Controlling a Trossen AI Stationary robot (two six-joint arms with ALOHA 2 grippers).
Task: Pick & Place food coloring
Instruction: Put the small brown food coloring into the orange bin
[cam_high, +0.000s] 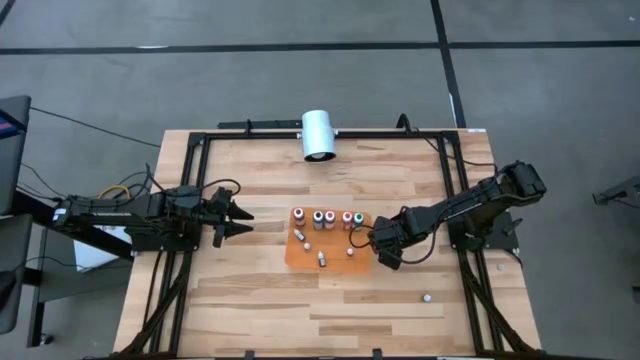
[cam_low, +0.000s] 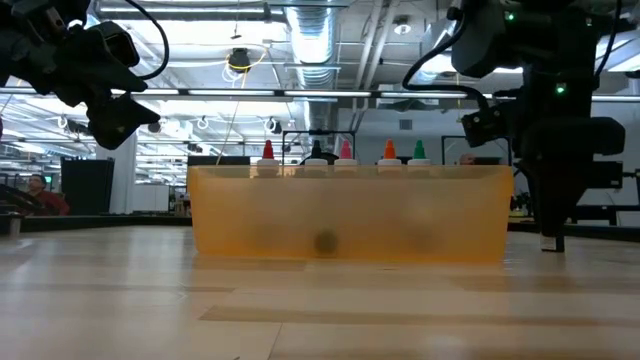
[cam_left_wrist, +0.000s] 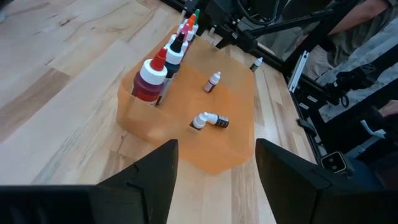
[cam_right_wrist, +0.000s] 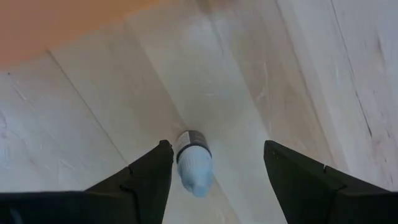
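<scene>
My right gripper should close on the bottle now, as its fingers reach down beside the tiny bottle (cam_right_wrist: 194, 158) standing on the wood and would hold it.
The food coloring is several tiny bottles with coloured tops. One row (cam_high: 328, 217) stands upright along the far side of an orange tray (cam_high: 340, 262). Two more (cam_left_wrist: 208, 120) lie on their sides on the tray floor, and two stand upright there. Another tiny bottle (cam_right_wrist: 193, 163) stands on the bare wood between the fingers of my right gripper (cam_right_wrist: 214, 165), which is open and low, just right of the tray (cam_high: 385, 252). No touch shows. My left gripper (cam_high: 238, 218) is open, raised left of the tray, pointing at it (cam_left_wrist: 214, 165).
A large white cylinder (cam_high: 318, 135) lies at the table's far edge. One stray tiny bottle (cam_high: 427, 297) stands upright on the wood near the right front. In the low view the tray (cam_low: 350, 225) has translucent walls, with the bottle tops above its rim. Bare wood lies in front of the tray.
</scene>
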